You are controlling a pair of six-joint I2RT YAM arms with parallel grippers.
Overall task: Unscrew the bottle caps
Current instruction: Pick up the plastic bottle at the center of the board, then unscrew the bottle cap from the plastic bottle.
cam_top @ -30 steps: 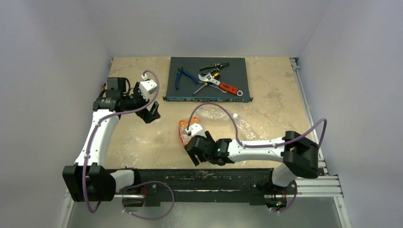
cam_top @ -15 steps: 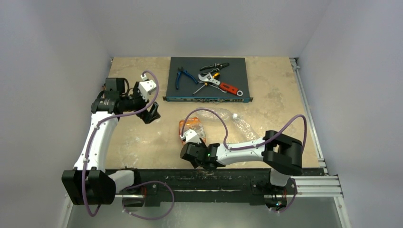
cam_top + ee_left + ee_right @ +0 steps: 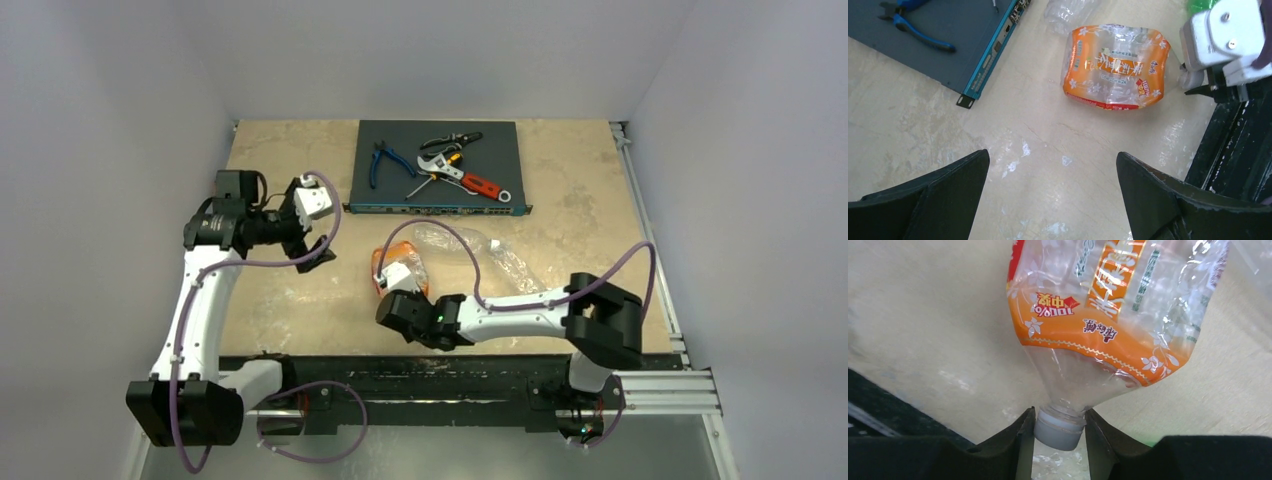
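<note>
I will next grab the squat bottle's orange-labelled body (image 3: 1118, 287) with my left gripper, away from the white cap (image 3: 1058, 429), so my right gripper can unscrew the bottle.
The squat bottle with the orange label (image 3: 1108, 305) lies on its side on the table, also seen from above (image 3: 384, 263) and in the left wrist view (image 3: 1113, 67). My right gripper (image 3: 1058, 432) is shut on its white cap (image 3: 1058, 429), one finger on each side. From above, that gripper (image 3: 390, 300) sits at the bottle's near end and hides the cap. Two clear crinkled bottles (image 3: 440, 238) (image 3: 515, 265) lie behind. A bit of the green bottle (image 3: 1198, 4) shows. My left gripper (image 3: 1053, 165) is open and empty over bare table, left of the bottles (image 3: 318, 252).
A dark flat box (image 3: 390, 190) at the back carries blue pliers (image 3: 385, 160), a wrench (image 3: 445, 165) and other metal tools. A black rail (image 3: 450, 370) runs along the near edge. Walls close in left, right and behind.
My right gripper has moved left and forward up to the orange-label bottle's cap end. My left gripper has shifted slightly nearer.
</note>
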